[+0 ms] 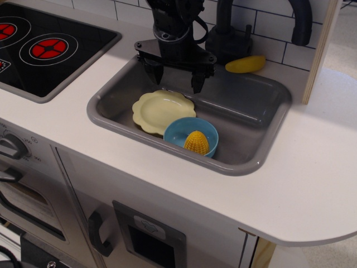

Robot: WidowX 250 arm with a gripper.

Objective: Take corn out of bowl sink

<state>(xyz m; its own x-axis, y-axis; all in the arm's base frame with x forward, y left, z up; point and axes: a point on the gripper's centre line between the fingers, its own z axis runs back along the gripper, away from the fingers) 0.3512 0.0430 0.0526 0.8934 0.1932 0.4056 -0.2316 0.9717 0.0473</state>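
Note:
My gripper is to take the light blue bowl's (pixel 179 130) corn out next, so it should hold the corn by its narrow tip (pixel 196 134).
The corn (pixel 196 142) is a small yellow-orange bumpy cone lying inside the light blue bowl (pixel 179 130). The bowl stands at the front of the grey sink (pixel 245 111), touching the pale yellow scalloped plate (pixel 162 109) to its left. My gripper (pixel 175 78) hangs above the back of the sink, over the plate's far edge, behind and to the left of the bowl. Its two dark fingers are spread wide apart and hold nothing.
A smooth yellow banana-like toy (pixel 246 64) lies on the sink's back rim by the black faucet (pixel 228 33). A black stove top with red burners (pixel 50 49) lies to the left. White countertop (pixel 312 167) surrounds the sink. A wooden panel (pixel 321 50) stands at the right.

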